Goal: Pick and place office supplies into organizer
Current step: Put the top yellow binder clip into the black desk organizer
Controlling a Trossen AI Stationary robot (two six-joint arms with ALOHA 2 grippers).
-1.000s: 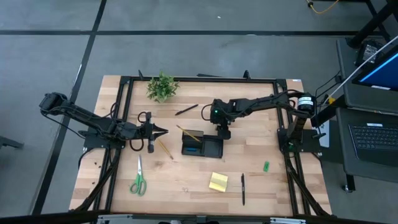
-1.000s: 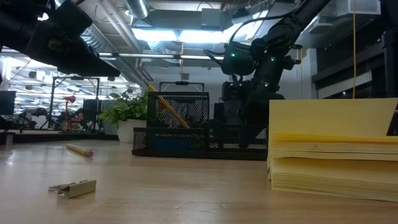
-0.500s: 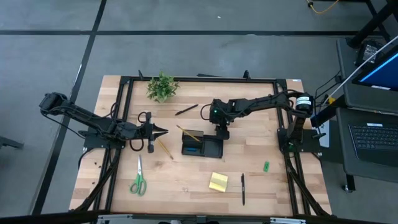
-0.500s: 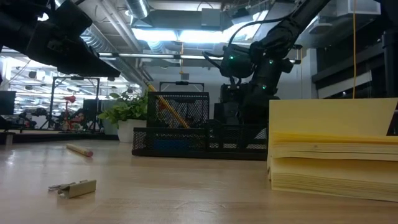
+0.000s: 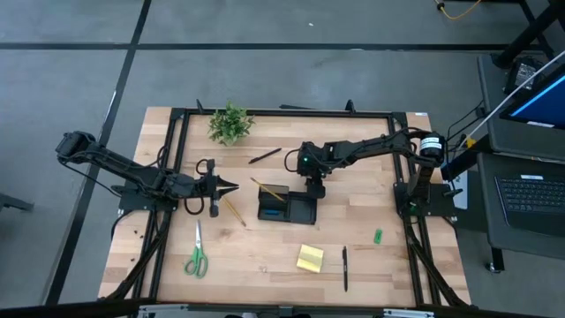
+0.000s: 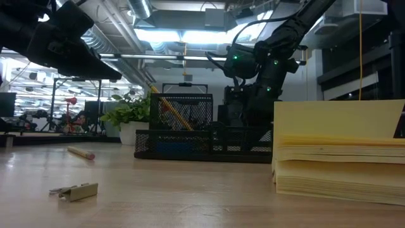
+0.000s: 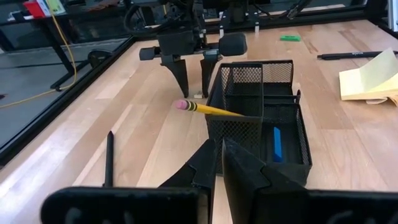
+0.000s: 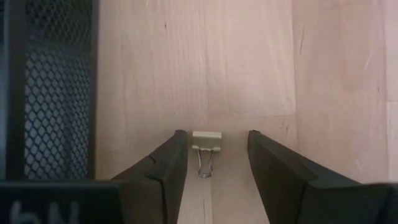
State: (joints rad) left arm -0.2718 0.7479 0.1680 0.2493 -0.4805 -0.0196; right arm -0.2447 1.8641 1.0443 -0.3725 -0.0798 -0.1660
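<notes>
My right gripper grabs the binder clip by its pale body [image 8: 206, 141] next, to put it into the black mesh organizer [image 8: 56, 109].
My right gripper [image 8: 216, 134] is open and points down just beyond the far side of the black mesh organizer [image 5: 287, 208]. Its fingers stand on either side of a small pale binder clip [image 8: 206, 140] that lies flat on the table. The organizer holds a pencil [image 7: 208, 109] leaning on its rim and a blue block [image 7: 276, 143]. My left gripper [image 5: 221, 187] is shut and hovers left of the organizer. Scissors [image 5: 196, 256], a yellow sticky pad [image 5: 310, 258], a black pen [image 5: 344, 268] and a green piece [image 5: 377, 236] lie nearer the near edge.
A loose pencil [image 5: 234, 210] lies between my left gripper and the organizer. Another black pen [image 5: 265, 155] and the plant [image 5: 229, 122] sit toward the far edge. A second binder clip [image 6: 74, 190] lies near the low camera. Black frame rails [image 5: 177, 132] border the table.
My right arm's wrist has edged slightly toward the table's left above the clip. Its fingers stay open.
</notes>
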